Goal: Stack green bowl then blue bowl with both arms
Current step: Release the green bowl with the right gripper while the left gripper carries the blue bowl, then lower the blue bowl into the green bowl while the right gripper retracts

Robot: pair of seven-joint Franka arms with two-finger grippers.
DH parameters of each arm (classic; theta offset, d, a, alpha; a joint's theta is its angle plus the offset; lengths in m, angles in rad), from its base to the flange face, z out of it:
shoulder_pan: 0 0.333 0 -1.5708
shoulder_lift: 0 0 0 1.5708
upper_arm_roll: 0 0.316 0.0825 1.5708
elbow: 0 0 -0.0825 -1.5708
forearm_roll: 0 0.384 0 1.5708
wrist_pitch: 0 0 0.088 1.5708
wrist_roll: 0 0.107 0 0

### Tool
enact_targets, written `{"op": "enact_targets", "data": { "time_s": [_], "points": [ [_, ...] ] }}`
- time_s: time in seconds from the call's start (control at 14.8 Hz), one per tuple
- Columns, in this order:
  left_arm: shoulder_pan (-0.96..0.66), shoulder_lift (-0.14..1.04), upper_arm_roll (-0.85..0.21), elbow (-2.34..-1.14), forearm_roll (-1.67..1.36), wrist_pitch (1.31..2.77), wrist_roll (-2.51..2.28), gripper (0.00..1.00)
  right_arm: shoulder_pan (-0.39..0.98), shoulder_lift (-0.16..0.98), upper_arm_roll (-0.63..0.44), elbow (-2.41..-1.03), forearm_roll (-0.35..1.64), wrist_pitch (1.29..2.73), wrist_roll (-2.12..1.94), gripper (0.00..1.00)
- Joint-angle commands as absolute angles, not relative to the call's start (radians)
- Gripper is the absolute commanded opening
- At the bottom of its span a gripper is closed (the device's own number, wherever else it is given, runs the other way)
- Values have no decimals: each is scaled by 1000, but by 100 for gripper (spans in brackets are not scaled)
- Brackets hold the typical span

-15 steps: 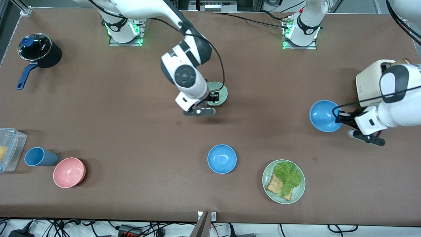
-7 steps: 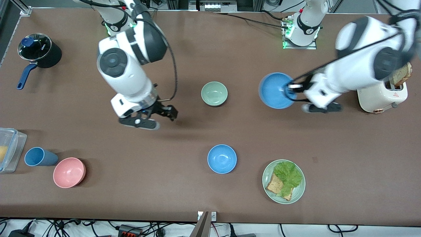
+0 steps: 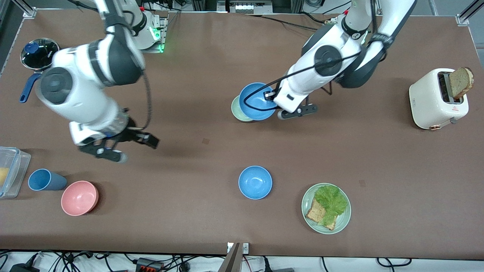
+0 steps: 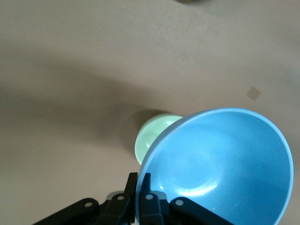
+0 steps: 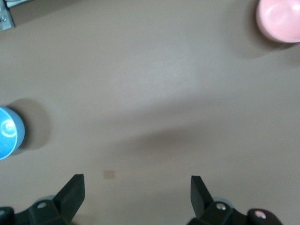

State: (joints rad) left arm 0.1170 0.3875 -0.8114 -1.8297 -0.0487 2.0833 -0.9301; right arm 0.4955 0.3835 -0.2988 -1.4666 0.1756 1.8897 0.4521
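The blue bowl hangs beside the green bowl, so my left gripper needs to lower the blue bowl about 12 cm and move it about 7 cm across, over the green bowl, before opening.
My left gripper [image 3: 273, 96] is shut on the rim of a sky-blue bowl [image 3: 257, 101] and holds it tilted, higher than the green bowl [image 3: 236, 111] and off to one side of it. Only a crescent of the green bowl shows past the blue one. In the left wrist view the fingers [image 4: 132, 180] pinch the blue bowl's [image 4: 220, 164] rim, with the green bowl [image 4: 152, 136] past it, lower down on the table. My right gripper [image 3: 148, 140] is open and empty over bare table toward the right arm's end; it also shows in the right wrist view [image 5: 137, 187]. A second blue bowl [image 3: 255, 182] sits nearer the front camera and shows in the right wrist view [image 5: 7, 133].
A pale green plate [image 3: 342, 223] with lettuce and bread lies beside the second blue bowl. A toaster [image 3: 431, 100] with bread stands at the left arm's end. A pink bowl [image 3: 79, 197], blue cup [image 3: 45, 180], clear container [image 3: 11, 170] and black pot [image 3: 47, 58] are at the right arm's end.
The left arm has carried the blue bowl from beside the toaster to near the green bowl. The right arm has let go of the green bowl and drawn back toward its own end.
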Motion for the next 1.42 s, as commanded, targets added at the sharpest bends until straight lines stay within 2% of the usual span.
{"op": "enact_targets", "data": {
  "time_s": [0.0,0.34,0.47,1.02,1.29,1.35],
  "points": [
    [88,489,-811,-1833,82,2155,-1024,0,359,310,-203,-1485,152,1855,393,100],
    [31,552,-801,-1832,195,2181,-1086,0,65,220,-4,-1485,52,1764,192,100],
    [17,563,-801,-1838,196,2181,-1086,0,-9,192,34,-1485,35,1735,112,100],
    [-34,591,-790,-1871,221,2198,-1088,1,-80,152,34,-1482,-6,1599,-3,100],
    [-46,604,-785,-1879,267,2201,-1109,1,-78,100,32,-1532,-6,1600,3,100],
    [-46,604,-784,-1878,268,2201,-1112,8,-78,83,32,-1563,-6,1608,3,100]
  ]
}}
